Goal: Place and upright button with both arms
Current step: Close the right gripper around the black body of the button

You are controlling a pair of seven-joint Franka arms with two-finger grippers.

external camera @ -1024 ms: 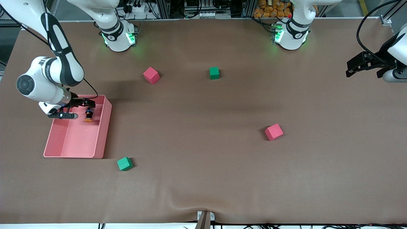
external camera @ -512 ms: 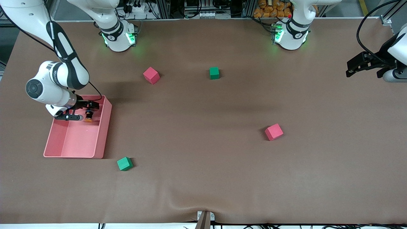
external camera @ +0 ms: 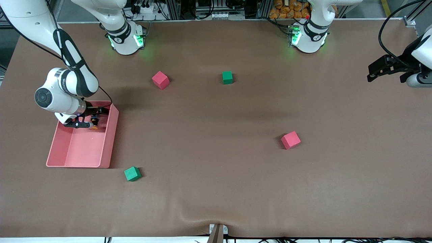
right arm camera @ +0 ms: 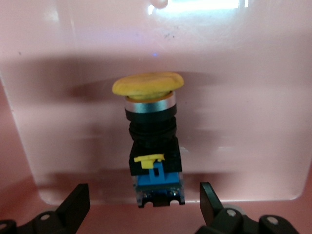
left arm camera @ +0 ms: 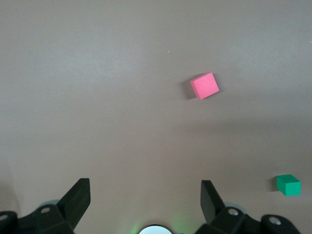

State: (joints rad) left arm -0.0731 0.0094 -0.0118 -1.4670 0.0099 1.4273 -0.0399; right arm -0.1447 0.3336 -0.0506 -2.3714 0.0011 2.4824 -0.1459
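It isn't time to close on the button yet: my right gripper's fingers stop short of the button's black body (right arm camera: 154,151), so it should first move about 3 cm toward the button's yellow cap and lower about 1 cm.
The button (external camera: 94,121), with a yellow cap and a black and blue body, lies on its side in the pink tray (external camera: 113,135), near the tray's end farthest from the front camera. In the right wrist view the button (right arm camera: 152,141) shows its cap pointing away from my right gripper (right arm camera: 145,192). That gripper (external camera: 91,117) is open, with a finger on each side of the button's blue end, not touching it. My left gripper (external camera: 386,72) waits open and empty in the air over the left arm's end of the table, as the left wrist view (left arm camera: 145,187) shows.
Loose cubes lie on the brown table: a red cube (external camera: 160,80), a green cube (external camera: 227,77), a red cube (external camera: 290,140) and a green cube (external camera: 132,173) by the tray's corner. The left wrist view shows a red cube (left arm camera: 204,85) and a green cube (left arm camera: 288,185).
My right arm's wrist has moved lower over the tray, bringing the open gripper closer round the button. The button and the left arm have not moved.
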